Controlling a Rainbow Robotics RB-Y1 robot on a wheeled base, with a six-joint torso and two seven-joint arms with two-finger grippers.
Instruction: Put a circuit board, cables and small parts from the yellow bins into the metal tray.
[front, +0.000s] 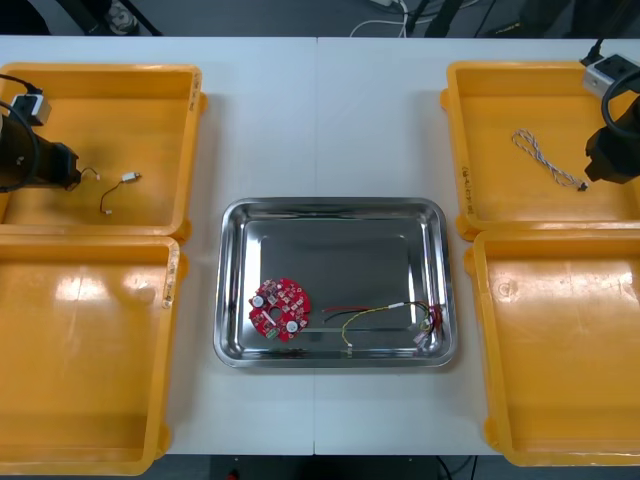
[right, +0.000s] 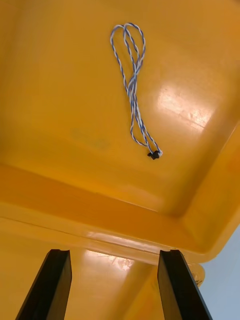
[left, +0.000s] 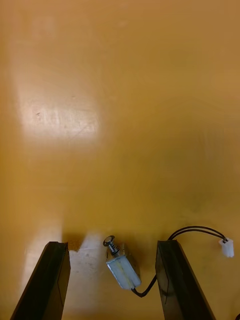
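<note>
The loops of the twisted cable spread slack across the bottom of the bin, so I will next grab the cable with my right gripper by its gathered part between the loops and the black plug.
In the far left yellow bin (front: 150, 110), my left gripper (front: 72, 168) (left: 112, 246) is open and held low. A small metal part (left: 121, 266) lies between its fingers, touching neither. The part's short black lead ends in a white plug (left: 226, 247) (front: 96, 176). My right gripper (front: 595, 172) (right: 115, 255) is open over the near wall of the far right yellow bin (front: 500, 110). The twisted blue and white cable (front: 545, 160) (right: 132, 85) lies on that bin's floor beyond the fingers. The metal tray (front: 330, 240) holds a round red circuit board (front: 281, 308) and a red and yellow cable (front: 385, 318).
Another black cable with a white plug (front: 118, 190) lies in the far left bin, right of my left gripper. The near left bin (front: 80, 350) and near right bin (front: 560, 350) show bare floors. The bins' walls stand between the grippers and the tray.
</note>
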